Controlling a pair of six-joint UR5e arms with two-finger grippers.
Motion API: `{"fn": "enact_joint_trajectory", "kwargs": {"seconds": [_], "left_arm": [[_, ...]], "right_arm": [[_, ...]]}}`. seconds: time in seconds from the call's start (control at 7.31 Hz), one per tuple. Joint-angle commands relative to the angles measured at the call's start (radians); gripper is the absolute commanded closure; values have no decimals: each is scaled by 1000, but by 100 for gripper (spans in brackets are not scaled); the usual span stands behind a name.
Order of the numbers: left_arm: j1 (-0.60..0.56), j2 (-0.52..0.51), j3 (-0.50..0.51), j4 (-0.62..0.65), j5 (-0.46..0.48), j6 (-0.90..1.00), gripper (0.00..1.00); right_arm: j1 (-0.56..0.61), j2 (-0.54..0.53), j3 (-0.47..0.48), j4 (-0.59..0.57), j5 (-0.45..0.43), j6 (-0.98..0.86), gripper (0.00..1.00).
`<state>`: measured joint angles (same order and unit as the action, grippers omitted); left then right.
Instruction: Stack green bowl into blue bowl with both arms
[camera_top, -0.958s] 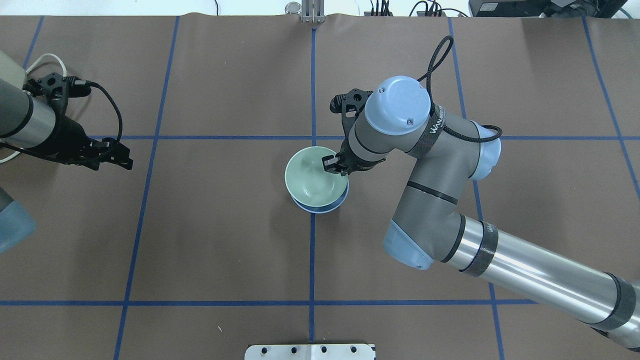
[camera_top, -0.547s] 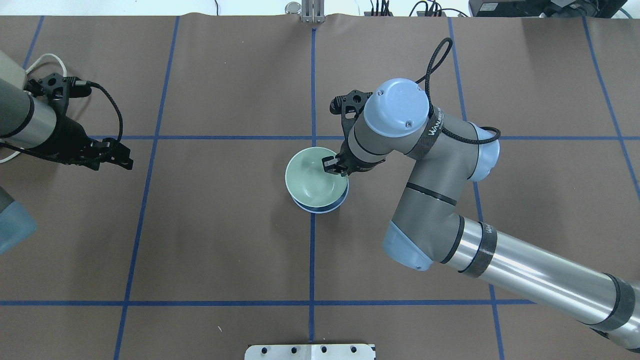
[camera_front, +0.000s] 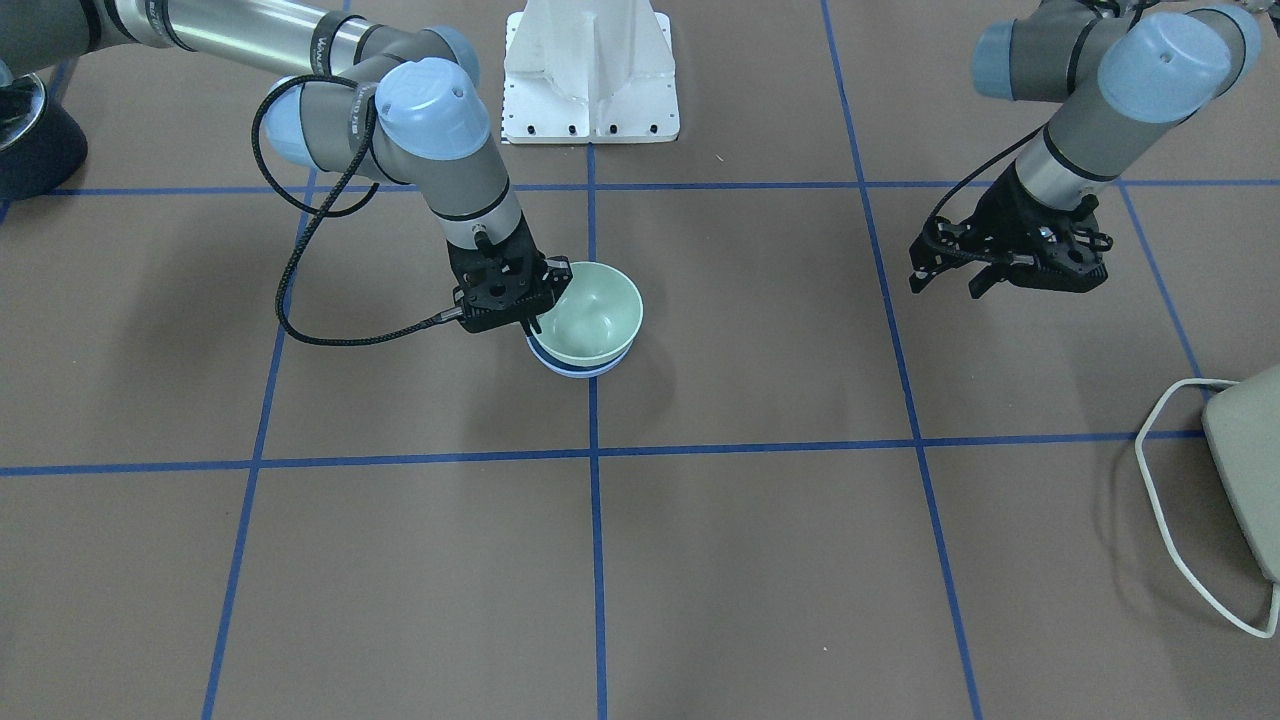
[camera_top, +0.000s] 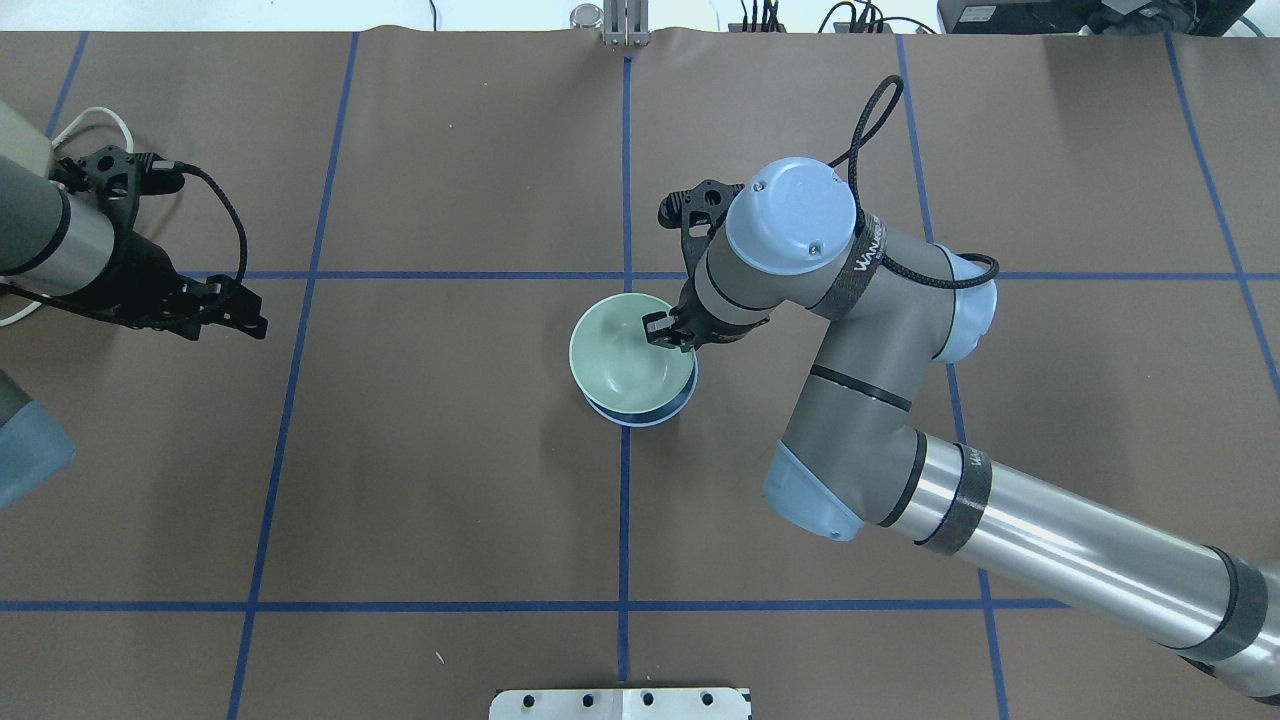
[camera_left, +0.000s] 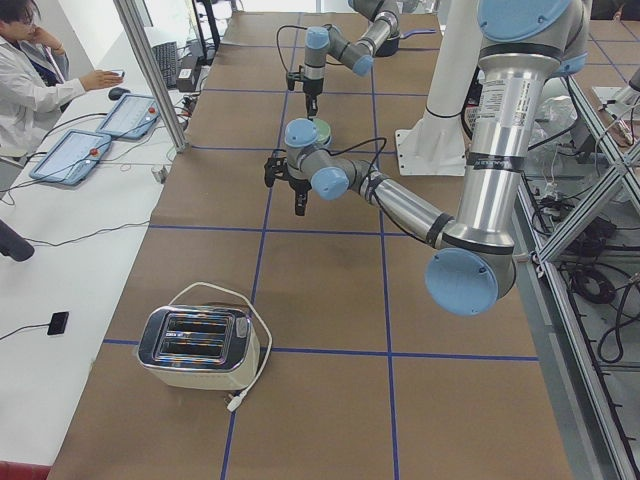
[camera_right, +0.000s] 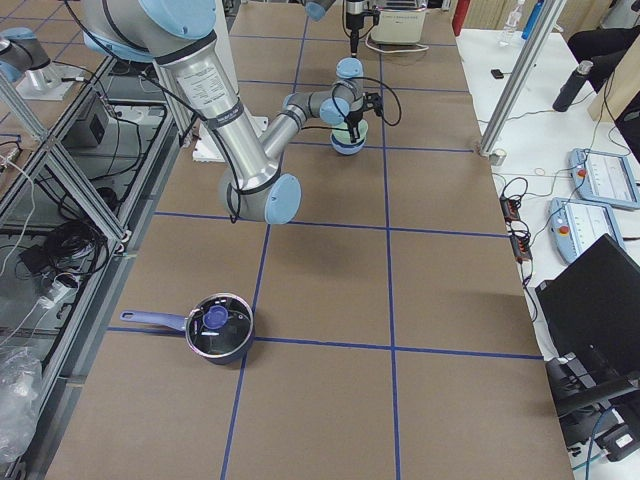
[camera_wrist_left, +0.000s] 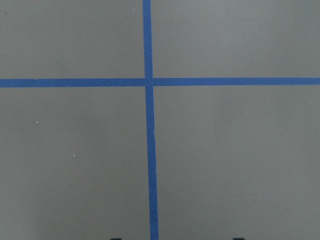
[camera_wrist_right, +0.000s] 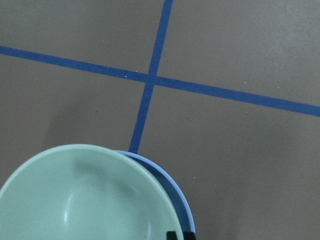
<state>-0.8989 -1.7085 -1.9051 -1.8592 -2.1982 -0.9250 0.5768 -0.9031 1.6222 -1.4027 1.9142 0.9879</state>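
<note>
The green bowl's lower edge sits inside the blue bowl's rim, so my right gripper releases the green bowl next.
The pale green bowl is held just above the periwinkle-blue bowl at the table's centre, slightly offset, so the blue rim shows on one side. In the right wrist view the green bowl covers most of the blue bowl. My right gripper is at the green bowl's rim, one finger inside and one outside, shut on it. In the front-facing view the right gripper stands at the green bowl above the blue bowl. My left gripper is open and empty, far off to the left.
A toaster with a white cord stands at the left end of the table, close behind my left arm. A dark pot with a lid sits at the right end. The white pedestal base is at the robot's side.
The right arm's wrist joint has barely moved. The bowls and the right gripper's hold at the rim look the same. The left arm has barely moved.
</note>
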Motion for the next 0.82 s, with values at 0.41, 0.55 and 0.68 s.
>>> {"fn": "enact_joint_trajectory", "kwargs": {"seconds": [0.41, 0.55, 0.68], "left_arm": [[0, 0, 3, 0, 2, 0, 21], [0, -2, 1, 0, 2, 0, 21], [0, -2, 3, 0, 2, 0, 21]], "right_arm": [[0, -5, -2, 1, -6, -2, 97], [0, -3, -2, 1, -6, -2, 97], [0, -3, -2, 2, -7, -2, 96]]}}
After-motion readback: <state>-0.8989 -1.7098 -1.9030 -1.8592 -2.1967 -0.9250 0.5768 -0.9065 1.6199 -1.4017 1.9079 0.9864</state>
